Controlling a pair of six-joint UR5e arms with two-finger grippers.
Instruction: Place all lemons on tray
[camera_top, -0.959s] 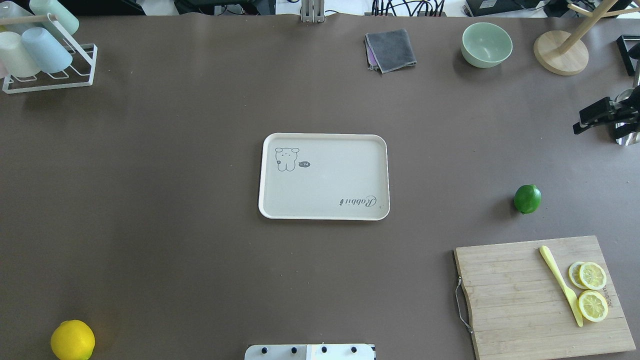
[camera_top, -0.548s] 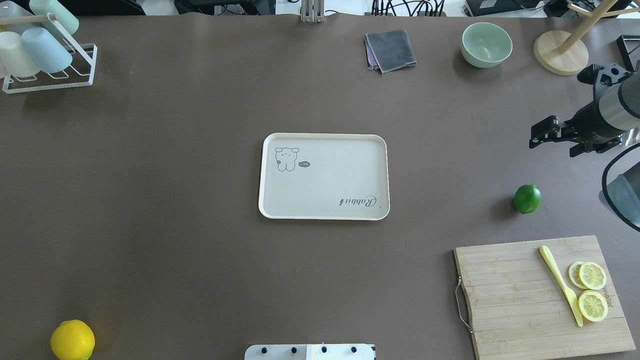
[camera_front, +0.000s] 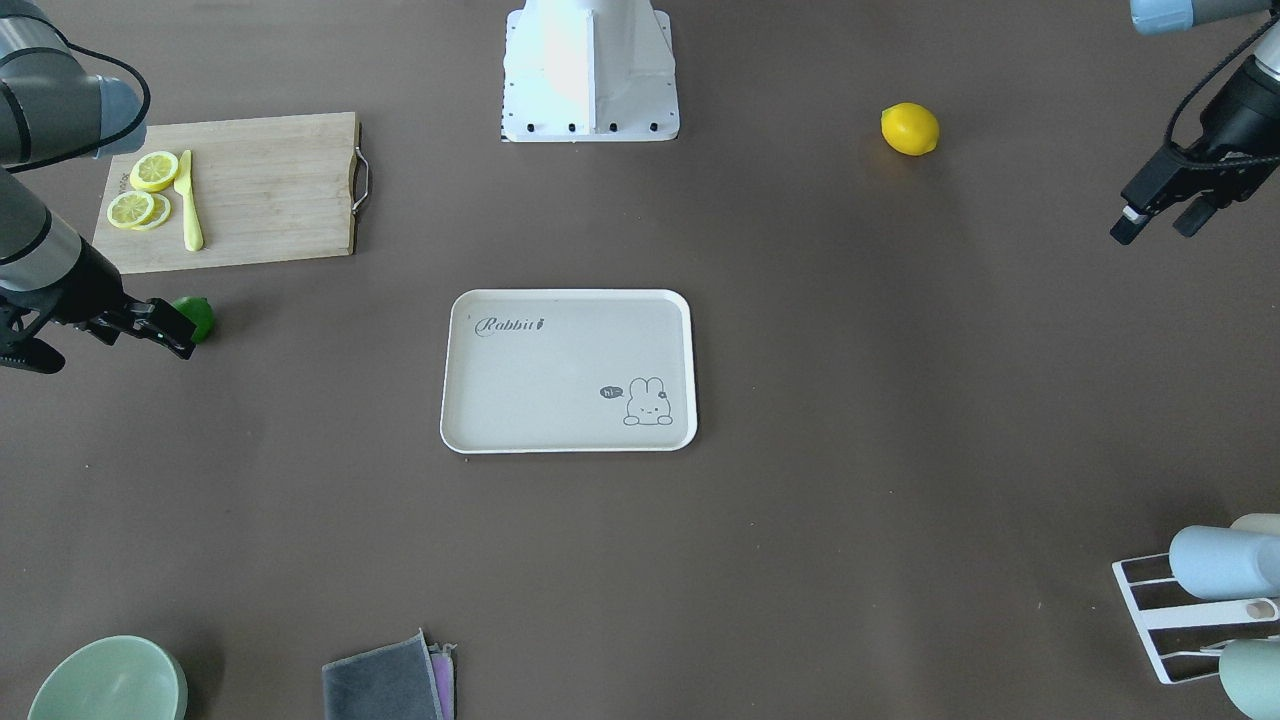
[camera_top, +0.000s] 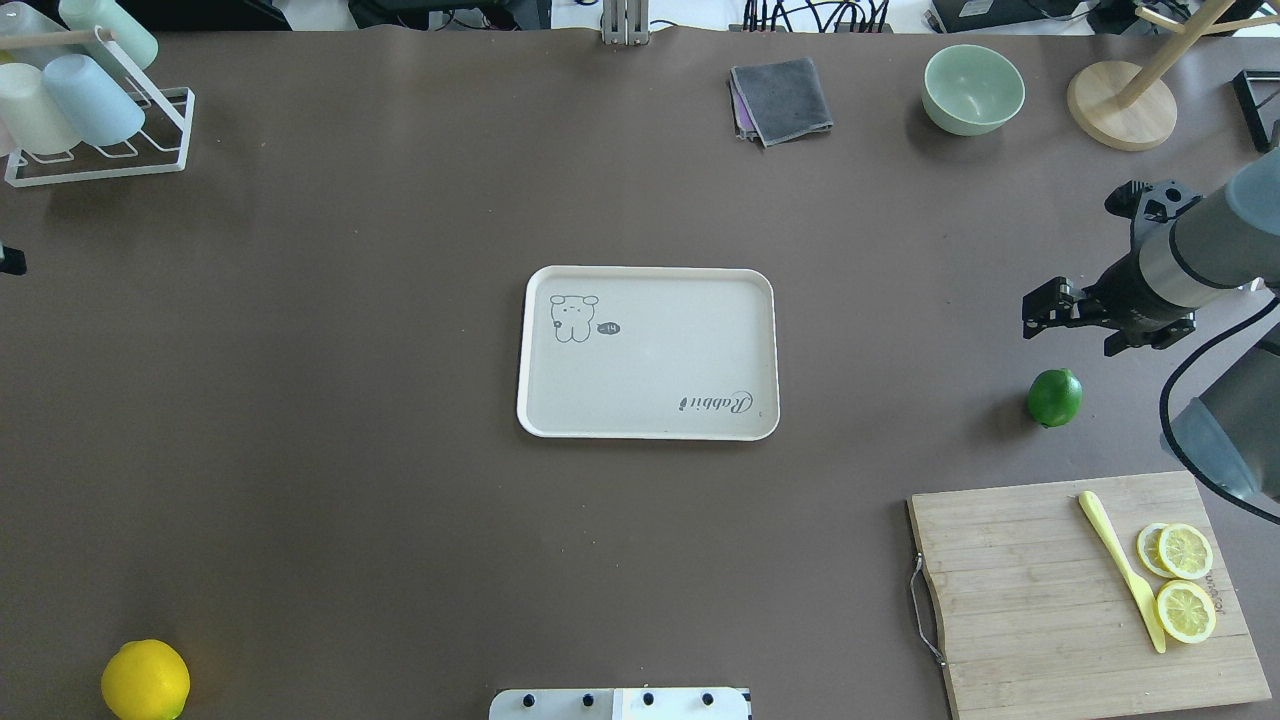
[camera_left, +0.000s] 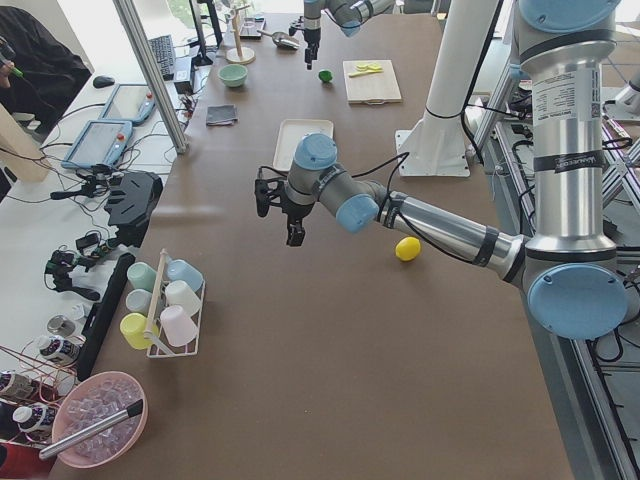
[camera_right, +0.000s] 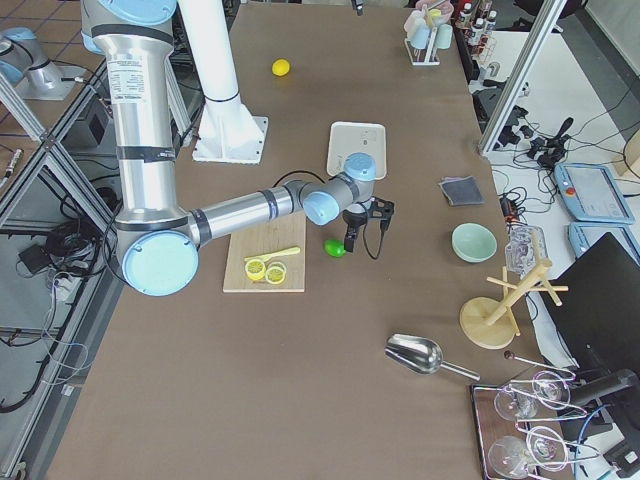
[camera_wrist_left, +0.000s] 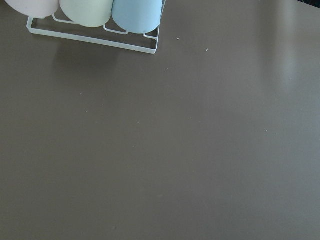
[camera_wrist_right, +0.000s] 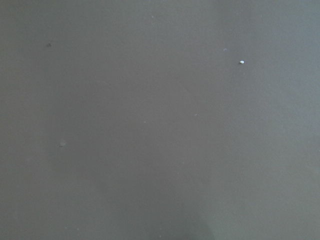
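The green lemon (camera_front: 199, 314) is outside my gripper's fingers, so my right gripper would miss it if I closed now. I need to first move over the lemon and go down.
The glossy green lemon (camera_top: 1055, 397) lies on the table at the right, just beyond the cutting board; the front view shows it too (camera_front: 199, 317). My right gripper (camera_top: 1078, 328) hovers open and empty just beyond it, also seen in the front view (camera_front: 100, 345). The yellow lemon (camera_top: 145, 680) lies at the near left corner (camera_front: 909, 129). My left gripper (camera_front: 1155, 228) is open and empty, high over the table's left side, well apart from the yellow lemon. The cream tray (camera_top: 648, 270) with the Rabbit script sits empty mid-table (camera_front: 570, 293).
A wooden cutting board (camera_top: 1020, 600) at the near right holds lemon slices (camera_top: 1185, 580) and a yellow knife (camera_top: 1120, 570). A cup rack (camera_top: 100, 130) stands far left. A grey cloth (camera_top: 782, 100), green bowl (camera_top: 973, 88) and wooden stand (camera_top: 1120, 105) line the far edge.
My right arm has swung in from the right edge, leftward and nearer the green lemon. A tip of my left gripper now shows at the left edge. Lemons and tray are unmoved.
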